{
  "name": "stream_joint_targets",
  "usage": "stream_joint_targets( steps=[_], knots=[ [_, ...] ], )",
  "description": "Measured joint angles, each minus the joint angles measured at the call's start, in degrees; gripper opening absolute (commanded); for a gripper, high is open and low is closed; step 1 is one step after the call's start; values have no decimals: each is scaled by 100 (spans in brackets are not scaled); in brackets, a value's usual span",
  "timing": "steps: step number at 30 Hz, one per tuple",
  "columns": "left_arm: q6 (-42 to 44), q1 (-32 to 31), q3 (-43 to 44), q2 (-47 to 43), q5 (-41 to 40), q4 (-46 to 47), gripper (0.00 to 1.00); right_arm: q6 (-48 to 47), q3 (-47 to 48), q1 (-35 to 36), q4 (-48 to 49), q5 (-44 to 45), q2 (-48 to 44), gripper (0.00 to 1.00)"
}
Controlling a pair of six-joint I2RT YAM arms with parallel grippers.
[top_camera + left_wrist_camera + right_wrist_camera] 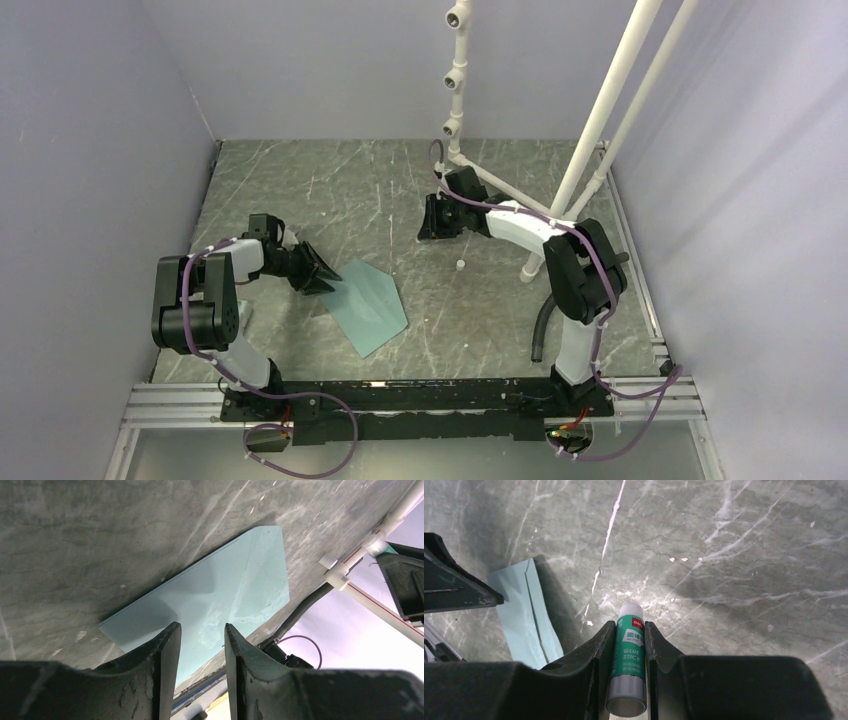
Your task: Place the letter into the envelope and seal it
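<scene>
The stick still hangs above the table, so it's too early to let go. My right gripper should keep hold of the glue stick (629, 650) and first move about 6 cm back toward my base and about 4 cm down, until the stick reaches the flat spot beside the white cap.
The teal envelope (370, 300) lies flat on the table, left of centre; it also shows in the left wrist view (225, 585) and the right wrist view (519, 615). My left gripper (322, 278) is low at the envelope's far-left corner, its jaws (202, 630) open a little with nothing between them. My right gripper (437, 222) is further back at the centre, shut on a green-and-white glue stick (629, 650) with its white end pointing at the table. The letter is not in view.
A small white cap (460, 264) stands on the table near the right gripper. A white pipe frame (600, 110) rises at the back right, with its foot and a black hose (542, 330) beside the right arm. Grey walls enclose the marbled table (330, 180).
</scene>
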Motion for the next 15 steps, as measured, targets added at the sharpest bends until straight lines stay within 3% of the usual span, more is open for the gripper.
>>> stream_joint_targets(
  steps=[15],
  knots=[
    [164,0,199,-225,118,-269,53,-9,-992,-4,487,-428,22,9]
  ],
)
